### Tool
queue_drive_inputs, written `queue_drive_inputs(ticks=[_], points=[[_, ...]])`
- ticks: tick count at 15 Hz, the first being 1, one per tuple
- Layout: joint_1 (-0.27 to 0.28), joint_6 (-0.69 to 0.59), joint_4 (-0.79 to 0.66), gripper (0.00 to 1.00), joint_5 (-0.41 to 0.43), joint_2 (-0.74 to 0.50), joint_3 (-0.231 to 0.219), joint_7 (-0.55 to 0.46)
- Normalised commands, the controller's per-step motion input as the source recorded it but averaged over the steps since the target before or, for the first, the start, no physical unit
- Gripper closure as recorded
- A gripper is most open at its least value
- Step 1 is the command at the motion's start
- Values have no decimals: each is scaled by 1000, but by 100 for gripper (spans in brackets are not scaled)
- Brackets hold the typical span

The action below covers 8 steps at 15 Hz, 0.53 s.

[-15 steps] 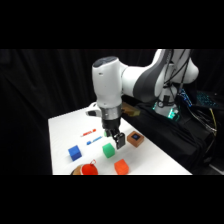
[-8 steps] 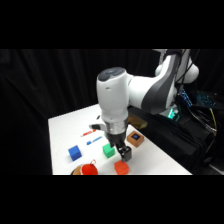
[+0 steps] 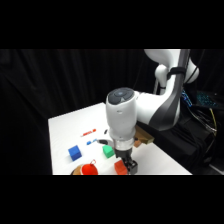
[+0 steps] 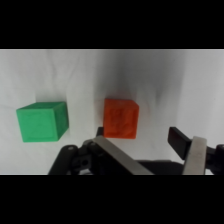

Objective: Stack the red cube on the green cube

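I should next use my gripper to grab the red cube (image 3: 119, 167) by two opposite sides. Then I should put the red cube on top of the green cube (image 3: 108, 151).
The red cube (image 4: 120, 117) lies on the white table, and the green cube (image 4: 42, 121) sits apart to its left in the wrist view. My gripper (image 4: 138, 136) is open, with nothing held. Its fingers (image 4: 179, 140) stand wide apart just short of the red cube, which sits nearer the left finger. In the side view the gripper (image 3: 130, 167) hangs low near the table's front edge, right beside the red cube (image 3: 119, 167). The green cube (image 3: 108, 151) stands a little behind and to the left of it.
A blue cube (image 3: 75, 153) sits to the left, and a round red thing (image 3: 89, 170) stands at the front edge. A brown-orange cube (image 3: 145, 135) shows behind the arm. A small red stick (image 3: 89, 133) and a small blue piece (image 3: 91, 142) lie further back.
The arm has swung toward the table's front edge and come down, bringing the gripper from above the green cube to beside the red cube.
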Motion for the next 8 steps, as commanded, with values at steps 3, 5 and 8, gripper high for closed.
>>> queue_drive_inputs(ticks=[3, 5, 8], points=[[201, 253, 51, 0, -123, 128, -164, 318], [261, 237, 21, 0, -216, 79, -243, 378], [258, 182, -39, 0, -234, -29, -258, 372]])
